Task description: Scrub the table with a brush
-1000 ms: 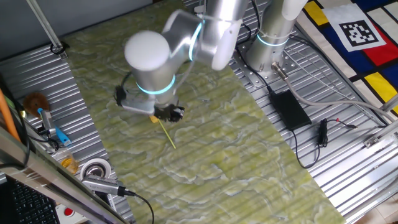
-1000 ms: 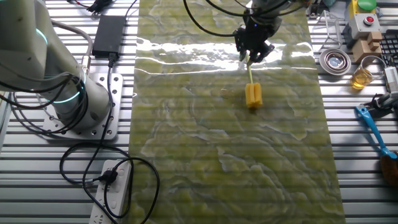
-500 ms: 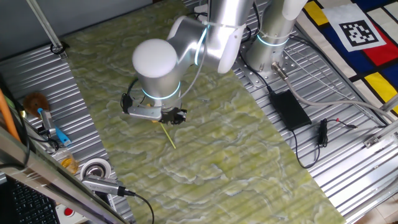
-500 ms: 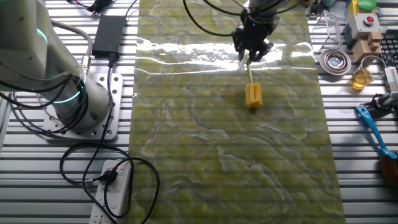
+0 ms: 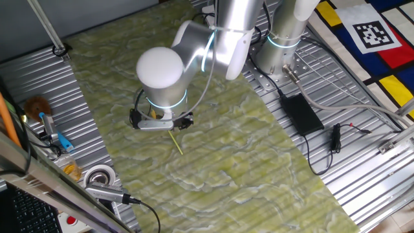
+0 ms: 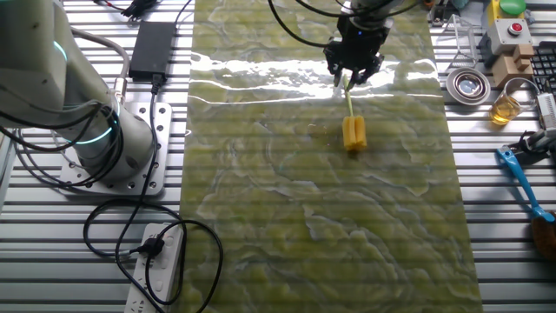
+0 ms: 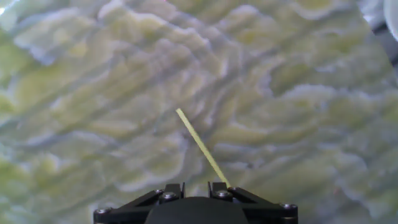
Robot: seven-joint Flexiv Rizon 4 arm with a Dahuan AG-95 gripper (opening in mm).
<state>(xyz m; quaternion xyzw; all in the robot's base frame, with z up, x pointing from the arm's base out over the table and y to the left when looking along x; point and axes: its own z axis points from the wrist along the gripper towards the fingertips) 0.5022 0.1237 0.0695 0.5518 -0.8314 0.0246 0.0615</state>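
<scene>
My gripper takes hold of the brush by its thin handle (image 5: 176, 142) next, to scrub the marbled table.
The brush (image 6: 354, 133) lies flat on the green-yellow marbled table (image 6: 287, 217), its yellow head nearer the camera in the other fixed view and its thin handle running away under my gripper (image 6: 352, 76). In one fixed view only the handle (image 5: 176, 141) shows. The head is hidden beneath my gripper (image 5: 173, 123). In the hand view the handle (image 7: 202, 149) slants from mid-frame down to the right fingertip. My gripper (image 7: 194, 185) hovers low over the table (image 7: 298, 112), open, with nothing between its fingers.
On the ribbed metal panel beside the table lie a blue-handled tool (image 6: 517, 178), a metal bowl (image 6: 467, 84) and a jar of yellow liquid (image 6: 504, 107). A power adapter (image 5: 301, 113) with cables lies near the arm base (image 5: 284, 45). A power strip (image 6: 161, 269) sits on the base's side.
My hand has shifted a little over the brush and now covers its yellow head in one fixed view. The brush itself has not moved.
</scene>
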